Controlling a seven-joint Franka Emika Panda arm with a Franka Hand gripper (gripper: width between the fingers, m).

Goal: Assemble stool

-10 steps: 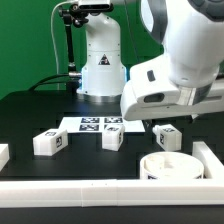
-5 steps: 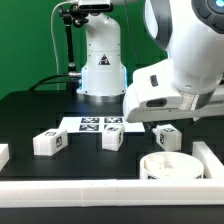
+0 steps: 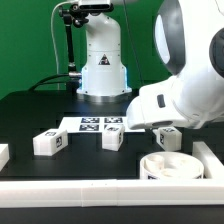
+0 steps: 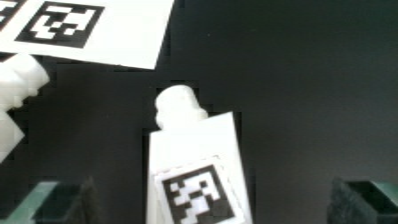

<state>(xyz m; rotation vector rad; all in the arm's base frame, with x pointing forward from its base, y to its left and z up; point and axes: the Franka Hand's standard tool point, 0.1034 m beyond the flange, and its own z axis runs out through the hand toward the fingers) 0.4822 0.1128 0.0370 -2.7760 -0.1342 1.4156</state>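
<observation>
I will next grab the leg by its tagged body (image 3: pixel 168 139) with my gripper, so its rounded peg stays free to go into the round white seat (image 3: pixel 168 166).
The stool's round white seat (image 3: pixel 168 166) lies at the front, on the exterior view's right. Three white tagged legs lie on the black table: one (image 3: pixel 48 142) on the exterior view's left, one (image 3: pixel 113 139) in the middle, one (image 3: pixel 167 137) just under the arm's white hand (image 3: pixel 150 108). In the wrist view my gripper (image 4: pixel 214 203) is open above a leg (image 4: pixel 192 165). That leg lies tag up between the two dark fingers (image 4: pixel 61 200), apart from both. Its rounded peg end (image 4: pixel 175 100) points away from the jaws.
The marker board (image 3: pixel 100 124) lies behind the legs, and its corner (image 4: pixel 80 30) shows in the wrist view. Another white part (image 4: pixel 18 95) sits beside the leg. A white wall (image 3: pixel 90 190) runs along the front edge. A small white piece (image 3: pixel 3 155) is at the far left.
The arm has swung toward the exterior view's right and its hand has come lower over the rightmost leg. The jaws have stayed open and no part has moved.
</observation>
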